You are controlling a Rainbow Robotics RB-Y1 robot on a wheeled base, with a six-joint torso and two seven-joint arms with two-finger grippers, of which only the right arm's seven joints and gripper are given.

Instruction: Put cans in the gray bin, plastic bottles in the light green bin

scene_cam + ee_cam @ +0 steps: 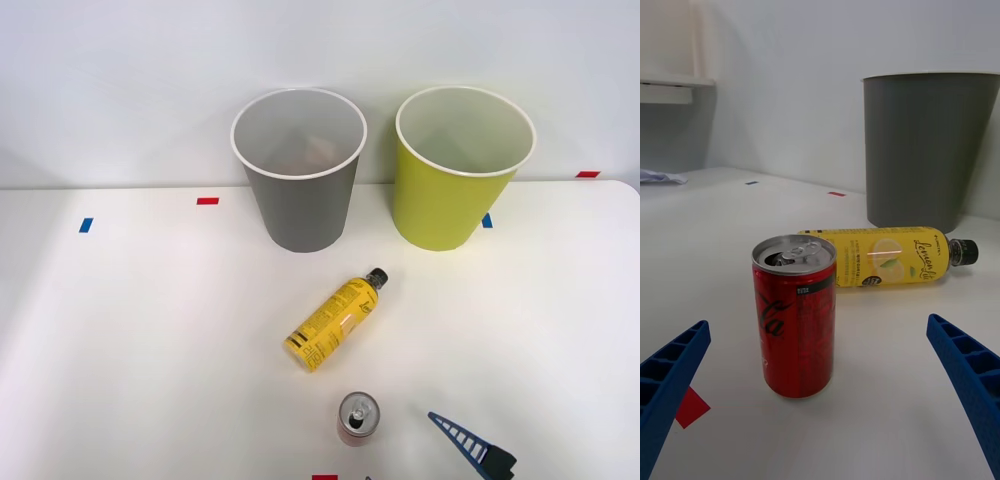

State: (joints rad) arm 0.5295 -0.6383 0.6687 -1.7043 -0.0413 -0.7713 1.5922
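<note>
The robot's right gripper will pick up the red can by its red body (797,332) next, to drop it in the gray bin.
A small red can (358,418) (795,322) with a silver top stands upright near the table's front edge. My right gripper (818,324) is open just short of it, low over the table, with nothing between its blue ribbed fingers (462,437). Past the can, a yellow plastic bottle (332,324) (887,266) lies on its side, its black cap pointing toward the bins. The gray bin (300,215) (925,150) stands upright at the back centre. To its right stands the light green bin (440,205), also upright.
Small red tape marks (207,201) (689,405) and blue tape marks (85,225) lie flat on the white table. A white wall rises right behind the bins. Open tabletop stretches to the left of the bottle and the can.
</note>
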